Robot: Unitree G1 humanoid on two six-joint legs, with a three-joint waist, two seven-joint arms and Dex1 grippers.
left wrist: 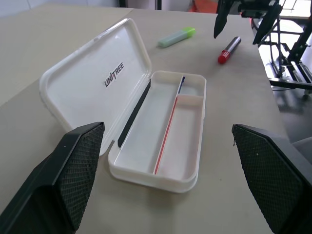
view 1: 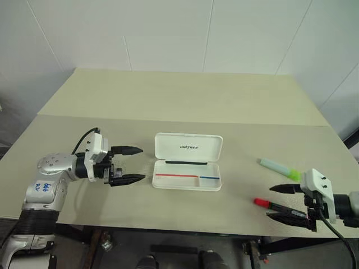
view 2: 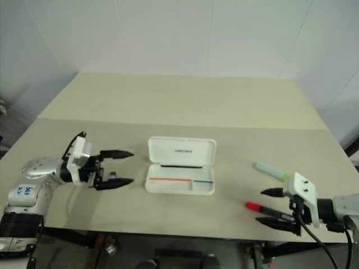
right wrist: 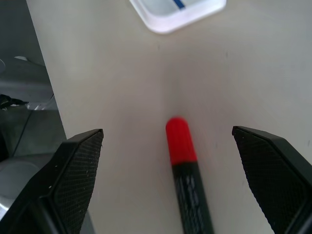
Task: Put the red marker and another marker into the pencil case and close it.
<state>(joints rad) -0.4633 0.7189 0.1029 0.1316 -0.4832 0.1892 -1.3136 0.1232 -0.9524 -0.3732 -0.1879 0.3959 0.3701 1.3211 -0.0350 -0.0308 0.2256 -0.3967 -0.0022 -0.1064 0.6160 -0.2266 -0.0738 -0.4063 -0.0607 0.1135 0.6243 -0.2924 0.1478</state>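
Note:
My right gripper lowers, then closes on the marker's body. My fingers are above the red marker's black body (right wrist: 191, 197), level with the red cap (right wrist: 180, 141), so closing now would miss.
The white pencil case (view 1: 188, 147) lies open in the middle of the table, lid tilted back, with a red and a blue stripe in its tray and no marker inside. My left gripper (view 1: 142, 164) hovers open just left of the case, pointing at it. The red marker (view 1: 261, 202), red cap and black barrel, lies on the table at the right near the front edge. My right gripper (view 1: 270, 202) is open around its barrel, and its fingers (right wrist: 78, 175) stand wide on either side of the marker (right wrist: 183, 146) without touching it. The mint-green highlighter (view 1: 279, 167) lies just beyond.
The beige table (view 1: 112, 213) has a front edge close beneath the right gripper, with floor and table legs below. A seam (view 1: 168, 120) runs across the top behind the case. A white wall closes off the far side.

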